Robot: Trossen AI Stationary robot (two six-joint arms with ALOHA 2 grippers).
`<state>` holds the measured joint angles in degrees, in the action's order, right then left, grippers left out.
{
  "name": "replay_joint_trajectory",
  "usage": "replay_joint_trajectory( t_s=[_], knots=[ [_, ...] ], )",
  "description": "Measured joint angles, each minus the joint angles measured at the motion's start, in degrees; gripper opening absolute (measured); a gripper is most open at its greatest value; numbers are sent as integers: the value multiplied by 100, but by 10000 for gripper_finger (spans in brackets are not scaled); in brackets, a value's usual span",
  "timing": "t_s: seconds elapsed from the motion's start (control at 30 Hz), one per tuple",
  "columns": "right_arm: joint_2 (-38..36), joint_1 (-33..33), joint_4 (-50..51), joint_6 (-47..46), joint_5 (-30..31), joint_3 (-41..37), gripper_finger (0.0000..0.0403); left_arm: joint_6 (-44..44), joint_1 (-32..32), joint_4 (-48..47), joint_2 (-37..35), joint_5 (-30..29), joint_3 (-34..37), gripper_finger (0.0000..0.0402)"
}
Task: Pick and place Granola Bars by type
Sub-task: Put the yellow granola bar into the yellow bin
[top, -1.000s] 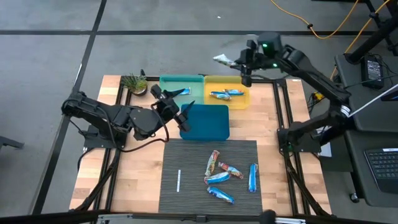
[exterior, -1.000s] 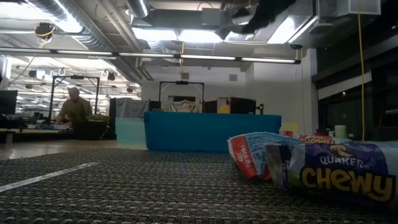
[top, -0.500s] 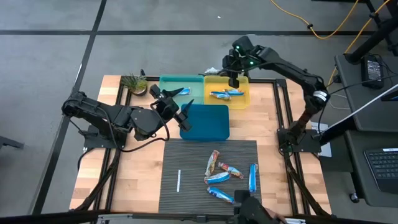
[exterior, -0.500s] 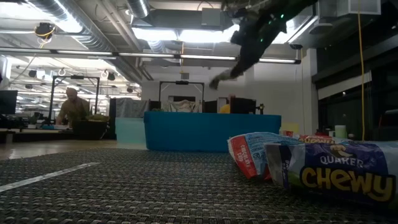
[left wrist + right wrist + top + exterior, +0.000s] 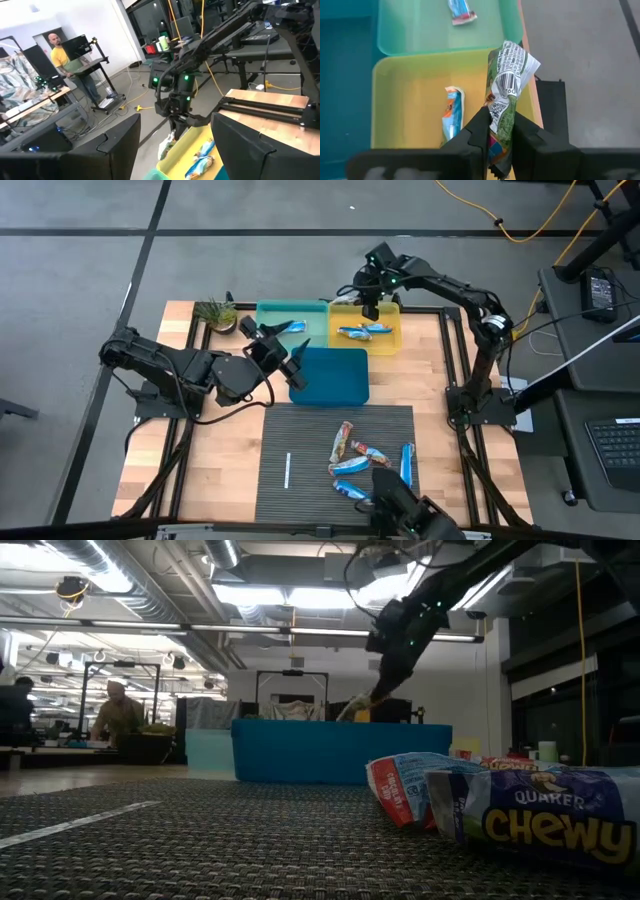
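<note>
The green-and-white bar's loose end still sticks out above and past the yellow tray's rim, so my right gripper should stay closed on the bar for now and lower about 6 cm first, then let go.
My right gripper hovers over the far edge of the yellow tray, shut on a green-and-white granola bar. Two blue bars lie in the yellow tray, and another lies in the green tray. Several bars lie on the dark mat, among them a multicoloured one and a blue one. My left gripper is open and empty, at the left edge of the blue tray. My right gripper pinches the green-and-white bar between its two fingers near one end of the wrapper. The fingers come from above, pointing down. The bar is lifted clear and sticks out past the fingertips, slanting below them over the yellow tray's far rim.
A thin white stick lies on the mat's left part. A small plant stands at the far left corner. A dark object reaches in over the mat's near edge. People show in the room beyond.
My right gripper has carried the bar from beyond the table's far edge toward the left and down, to the yellow tray's far rim. A dark object has come in over the mat's near edge.
</note>
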<state>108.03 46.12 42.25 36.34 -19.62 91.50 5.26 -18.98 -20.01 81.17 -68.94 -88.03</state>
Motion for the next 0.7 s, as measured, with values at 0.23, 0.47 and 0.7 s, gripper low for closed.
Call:
replay_joint_trajectory(
  t_s=[0.23,0.47,0.7],
  knots=[
    [404,29,-101,-3,0,-2,43,0,0,0,0,-99,0,234],
    [729,29,-136,-4,-56,-4,61,-2,0,2,0,-119,0,235],
    [841,31,-139,-4,-61,-4,45,-2,0,2,0,-176,0,231]
  ],
)
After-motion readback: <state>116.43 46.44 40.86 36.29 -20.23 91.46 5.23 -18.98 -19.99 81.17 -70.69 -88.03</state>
